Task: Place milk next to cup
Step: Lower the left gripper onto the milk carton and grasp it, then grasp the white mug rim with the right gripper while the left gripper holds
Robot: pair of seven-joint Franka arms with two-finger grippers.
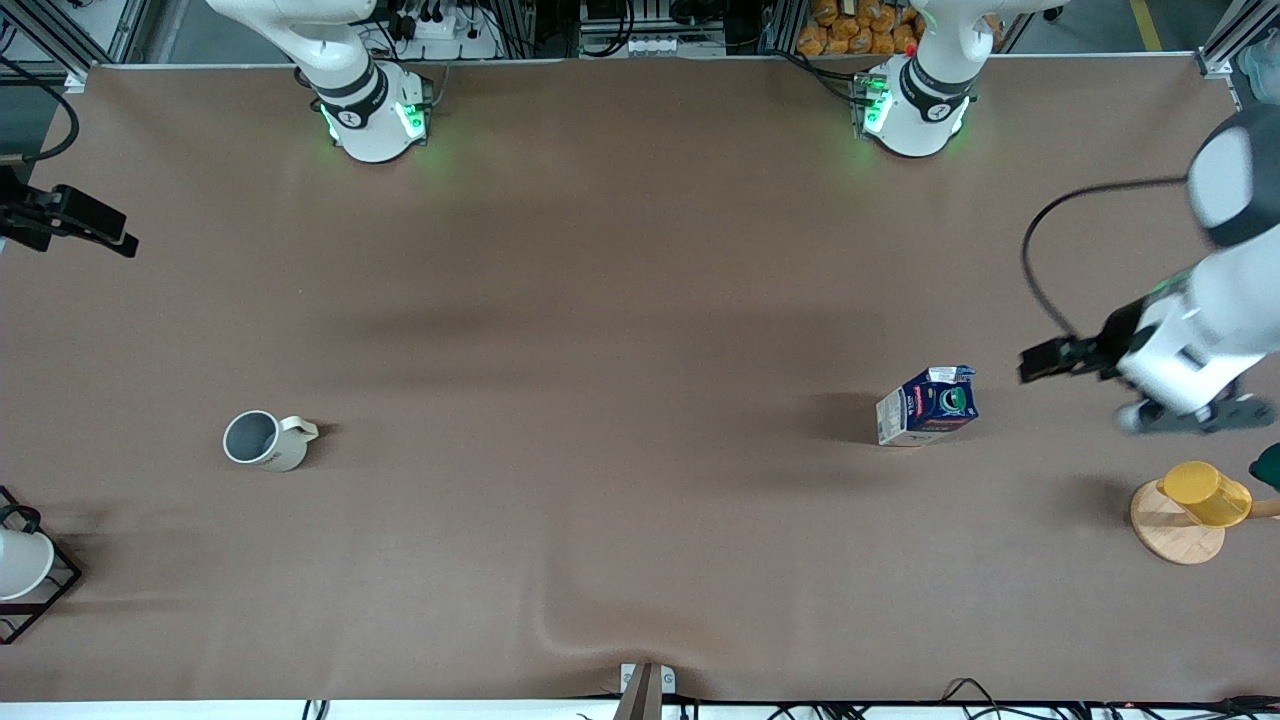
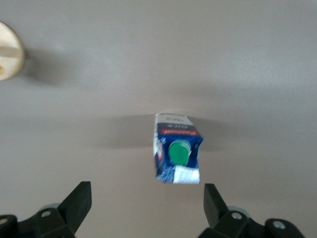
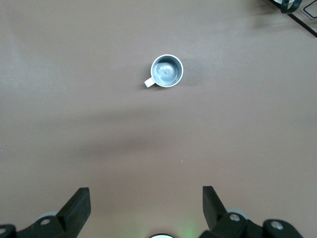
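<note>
The milk needs to go beside the cup. My left gripper should next grab the flat facing sides of the milk, whose top slopes around its green cap (image 1: 953,398) (image 2: 179,152).
The milk (image 1: 927,405) is a small blue and white carton with a green cap, standing on the brown table toward the left arm's end. In the left wrist view the milk (image 2: 176,153) lies ahead of my left gripper (image 2: 146,192), apart from both fingers. My left gripper (image 1: 1195,418) hangs open and holds nothing, over bare table between the carton and a yellow cup. The cup (image 1: 262,440), a white mug with a grey inside, stands toward the right arm's end. My right gripper (image 3: 146,198) is open and empty, high over the table, with the cup (image 3: 167,70) well below it.
A yellow cup (image 1: 1205,495) rests on a round wooden stand (image 1: 1172,537) near the left arm's end, and the wooden stand (image 2: 7,57) also shows in the left wrist view. A white mug in a black wire rack (image 1: 25,570) sits at the right arm's end.
</note>
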